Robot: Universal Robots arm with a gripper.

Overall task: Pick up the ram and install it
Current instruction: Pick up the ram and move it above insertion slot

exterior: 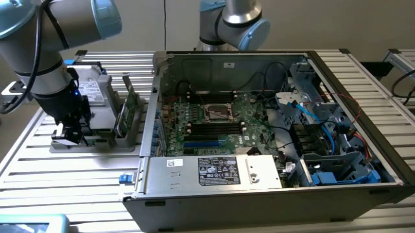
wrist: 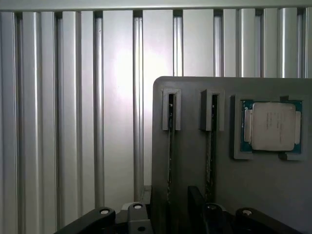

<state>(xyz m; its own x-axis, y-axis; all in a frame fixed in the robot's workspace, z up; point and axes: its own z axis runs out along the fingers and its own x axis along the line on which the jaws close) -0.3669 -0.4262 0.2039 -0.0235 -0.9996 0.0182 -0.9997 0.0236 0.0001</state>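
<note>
The robot's gripper needs to install the ram in the black memory slots, so it needs to grab the ram next by its long edge opposite the contacts.
The ram [exterior: 131, 103] is a slim green strip standing on edge in a grey holder [exterior: 97, 141], at the exterior view's left of the open computer case. In the wrist view two rams show edge-on in the holder's [wrist: 195, 102] narrow slots, one [wrist: 170, 146] beside the other [wrist: 213, 146]. My gripper [exterior: 68, 140] hangs just above the holder's end at the exterior view's left, a short way from the green strip. It is open and holds nothing. Its black parts [wrist: 141, 219] show over the holder's edge in the wrist view.
The open case [exterior: 272, 204] holds a motherboard [exterior: 243, 138] with black memory slots [exterior: 214, 128], a CPU socket [exterior: 217, 112] and a labelled metal box [exterior: 217, 171]. A processor chip [wrist: 273, 126] lies in the holder. My own arm's base [exterior: 233, 24] stands behind the case on the slatted table [exterior: 65, 170].
</note>
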